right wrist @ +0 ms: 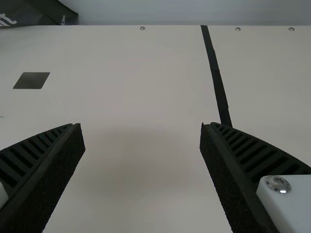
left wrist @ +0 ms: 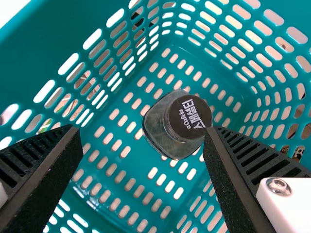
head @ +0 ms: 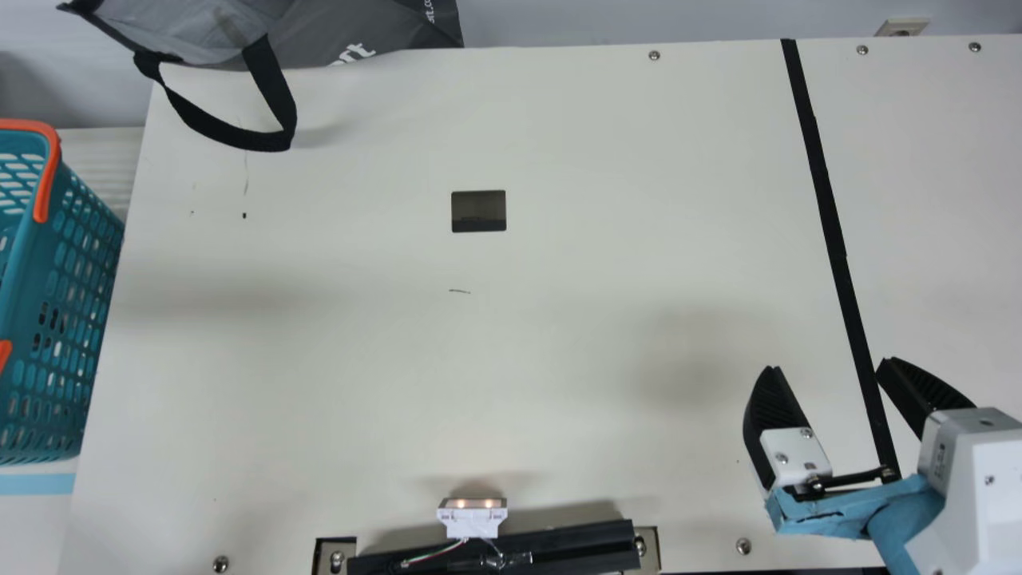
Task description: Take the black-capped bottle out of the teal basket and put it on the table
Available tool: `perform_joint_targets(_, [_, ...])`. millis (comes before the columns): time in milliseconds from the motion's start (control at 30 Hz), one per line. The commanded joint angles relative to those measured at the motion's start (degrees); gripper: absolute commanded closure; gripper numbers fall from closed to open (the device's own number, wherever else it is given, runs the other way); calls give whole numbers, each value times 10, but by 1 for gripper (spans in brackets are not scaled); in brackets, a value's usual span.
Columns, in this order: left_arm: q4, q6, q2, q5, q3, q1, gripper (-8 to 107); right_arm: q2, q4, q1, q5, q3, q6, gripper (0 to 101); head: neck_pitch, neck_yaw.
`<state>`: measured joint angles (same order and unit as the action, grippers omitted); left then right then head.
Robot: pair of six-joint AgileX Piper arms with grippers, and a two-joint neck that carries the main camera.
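My left gripper grabs the bottle by its black cap next, to lift the bottle out of the teal basket.
In the main view my right gripper stands open over the table's right part, with nothing between its fingers. The right wrist view shows the same gripper with its fingers wide apart. The teal basket is at the main view's far left, beside the table's edge. Seen from above in the left wrist view, the black-capped bottle stands on the floor of the basket, cap up. My left gripper is open above it, the bottle lying between and beyond the fingertips, apparently untouched.
The cream table has a dark rectangular opening and a black tape strip. A grey bag with a black strap hangs over the far left corner. A small lit device sits at the front edge.
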<state>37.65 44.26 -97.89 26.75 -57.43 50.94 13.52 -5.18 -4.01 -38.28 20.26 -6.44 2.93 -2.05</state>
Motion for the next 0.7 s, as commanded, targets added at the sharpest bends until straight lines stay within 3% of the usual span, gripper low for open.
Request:
perform_joint_targets(0, [4, 5, -6, -1, -1, -1, -8, 0, 0, 0, 0, 0, 0, 10, -2, 5])
perform_joint_targets(667, [84, 93, -57, -14, -13, -16, -8, 0, 0, 0, -1, 0, 0, 10, -2, 5])
